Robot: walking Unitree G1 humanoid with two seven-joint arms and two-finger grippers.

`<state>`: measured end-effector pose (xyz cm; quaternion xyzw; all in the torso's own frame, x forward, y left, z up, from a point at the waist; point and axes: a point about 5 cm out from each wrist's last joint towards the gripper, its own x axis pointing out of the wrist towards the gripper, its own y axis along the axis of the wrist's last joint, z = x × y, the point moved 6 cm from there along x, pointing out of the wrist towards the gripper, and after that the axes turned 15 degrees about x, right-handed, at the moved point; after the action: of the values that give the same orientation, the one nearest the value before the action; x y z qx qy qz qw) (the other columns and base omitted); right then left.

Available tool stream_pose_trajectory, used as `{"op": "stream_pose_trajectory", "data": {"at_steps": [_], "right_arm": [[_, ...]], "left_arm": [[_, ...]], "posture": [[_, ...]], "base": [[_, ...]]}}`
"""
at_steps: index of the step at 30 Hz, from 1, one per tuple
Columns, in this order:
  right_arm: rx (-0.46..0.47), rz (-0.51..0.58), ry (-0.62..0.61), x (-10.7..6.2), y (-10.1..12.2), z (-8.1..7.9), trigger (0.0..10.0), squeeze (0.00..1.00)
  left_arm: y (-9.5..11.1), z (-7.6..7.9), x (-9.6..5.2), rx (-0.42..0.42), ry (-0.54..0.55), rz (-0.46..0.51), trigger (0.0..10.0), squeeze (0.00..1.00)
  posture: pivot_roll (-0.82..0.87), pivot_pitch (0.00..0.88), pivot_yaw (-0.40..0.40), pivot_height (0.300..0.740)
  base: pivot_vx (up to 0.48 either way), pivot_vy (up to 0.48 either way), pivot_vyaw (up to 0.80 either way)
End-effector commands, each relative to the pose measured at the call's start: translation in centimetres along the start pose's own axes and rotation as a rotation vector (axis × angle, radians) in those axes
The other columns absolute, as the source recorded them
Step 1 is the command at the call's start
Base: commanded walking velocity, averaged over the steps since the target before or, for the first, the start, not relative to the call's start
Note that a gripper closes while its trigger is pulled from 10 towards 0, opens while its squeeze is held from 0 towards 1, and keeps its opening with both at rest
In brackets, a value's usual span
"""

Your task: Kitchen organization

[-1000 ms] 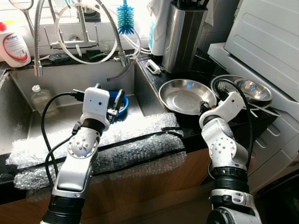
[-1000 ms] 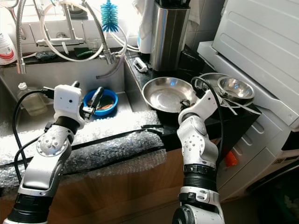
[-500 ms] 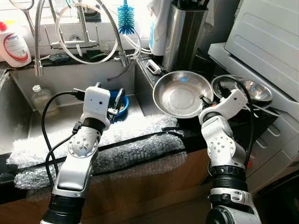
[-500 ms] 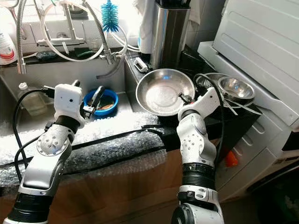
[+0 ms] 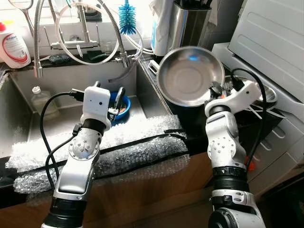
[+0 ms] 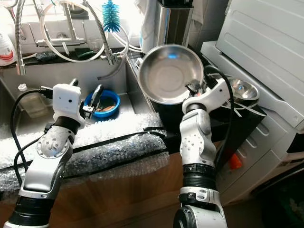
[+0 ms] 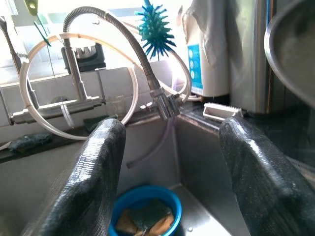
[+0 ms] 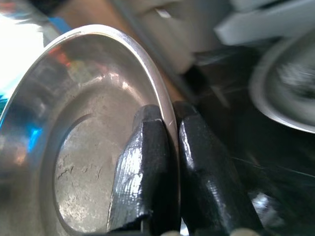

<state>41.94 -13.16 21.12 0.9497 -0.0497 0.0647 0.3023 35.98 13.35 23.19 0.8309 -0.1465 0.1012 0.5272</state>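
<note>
The steel bowl's round body is far wider than my fingers. My left gripper should grab the bowl by its free rim (image 5: 158,78) next.
A large steel bowl (image 5: 189,75) is lifted and tipped on edge above the black counter, its inside facing me. My right gripper (image 5: 216,90) is shut on its rim at the lower right; in the right wrist view the fingers (image 8: 147,162) pinch the rim of the steel bowl (image 8: 78,147). My left gripper (image 5: 117,97) stands open over the sink, above a blue bowl (image 5: 121,105) holding sponges. The left wrist view looks between the open fingers (image 7: 98,167) at that blue bowl (image 7: 145,216).
A smaller steel bowl (image 5: 259,92) and wire rack sit on the counter at right. A knife block (image 5: 187,23), a blue brush (image 5: 127,19), a hose tap (image 5: 85,28) and a detergent bottle (image 5: 13,45) line the back. Bubble wrap (image 5: 95,152) covers the sink's front edge.
My right gripper has lifted the large steel bowl off the counter and tipped it upright. The left arm has stayed over the sink.
</note>
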Motion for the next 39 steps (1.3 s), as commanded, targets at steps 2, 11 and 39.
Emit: {"op": "stream_pose_trajectory", "data": {"at_steps": [2,11,39], "right_arm": [[0.053,0.009,0.181,-0.4,-0.6,-4.8,10.0,0.0],[0.009,-0.033,0.3,-1.7,-1.7,-6.1,10.0,0.0],[-0.015,-0.052,0.323,-1.8,-1.6,-5.9,10.0,0.0]], "left_arm": [[1.2,-0.8,0.4,-0.046,0.034,0.032,10.0,0.0],[2.6,-1.2,0.5,-0.1,0.061,0.078,10.0,0.0],[6.0,2.5,0.4,-0.21,-0.105,0.206,10.0,0.0]], "posture": [[-0.05,0.0,-0.064,0.74],[-0.05,0.0,-0.065,0.74],[-0.05,0.0,-0.075,0.74]], "base": [[0.0,0.0,0.0],[0.0,0.0,0.0],[0.0,0.0,0.0]]}}
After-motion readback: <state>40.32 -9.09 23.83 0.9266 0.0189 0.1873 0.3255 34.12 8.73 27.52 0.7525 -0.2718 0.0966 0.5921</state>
